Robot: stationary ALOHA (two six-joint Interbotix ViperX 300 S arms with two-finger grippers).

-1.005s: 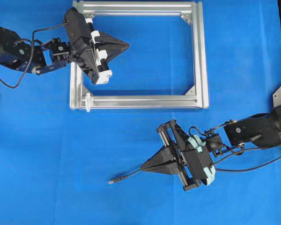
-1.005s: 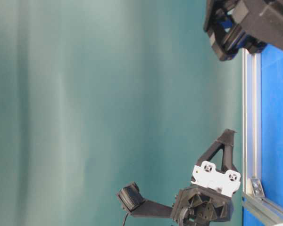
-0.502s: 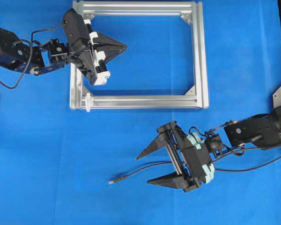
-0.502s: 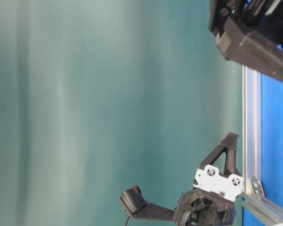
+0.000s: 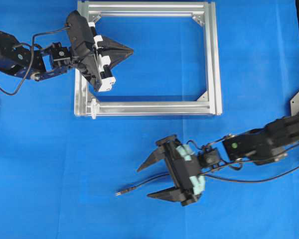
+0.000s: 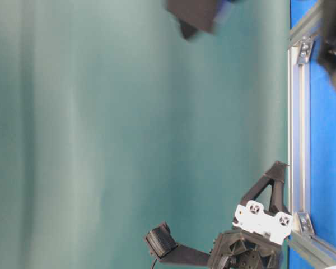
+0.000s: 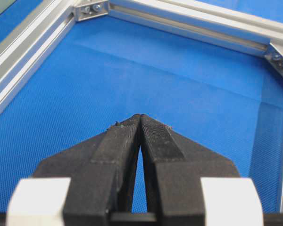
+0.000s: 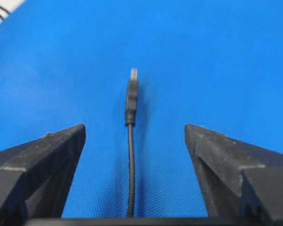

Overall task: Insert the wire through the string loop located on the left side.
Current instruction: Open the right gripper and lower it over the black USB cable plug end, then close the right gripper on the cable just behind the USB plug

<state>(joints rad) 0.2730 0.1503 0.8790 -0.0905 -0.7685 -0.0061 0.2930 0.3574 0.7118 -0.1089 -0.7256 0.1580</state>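
Note:
The wire's metal tip (image 5: 119, 191) needs to stay free to go through the string loop. My right gripper should grab the wire just behind its plug next.
The wire (image 5: 133, 186) lies on the blue table, its plug (image 5: 119, 191) pointing left. My right gripper (image 5: 144, 181) is open and straddles the wire behind the plug without touching it. In the right wrist view the wire (image 8: 130, 160) runs up the middle between the two spread fingers of the right gripper (image 8: 134, 128), ending in the metal-tipped plug (image 8: 132, 94). The string loop (image 5: 93, 108) is a small white ring at the frame's lower-left corner. My left gripper (image 5: 131, 50) is shut and empty, hovering inside the frame; its tips (image 7: 140, 117) meet over bare blue cloth.
A square aluminium frame (image 5: 149, 108) lies at the top centre, with its rails (image 7: 188, 26) around the left gripper. The table-level view shows the left gripper (image 6: 279, 167) raised beside the frame rail (image 6: 298, 140). Black arm cables (image 5: 269, 177) trail right.
The right gripper, shut and empty above the wire a second ago, opened and came down around it, moving a little left toward the plug. The left gripper drifted slightly left.

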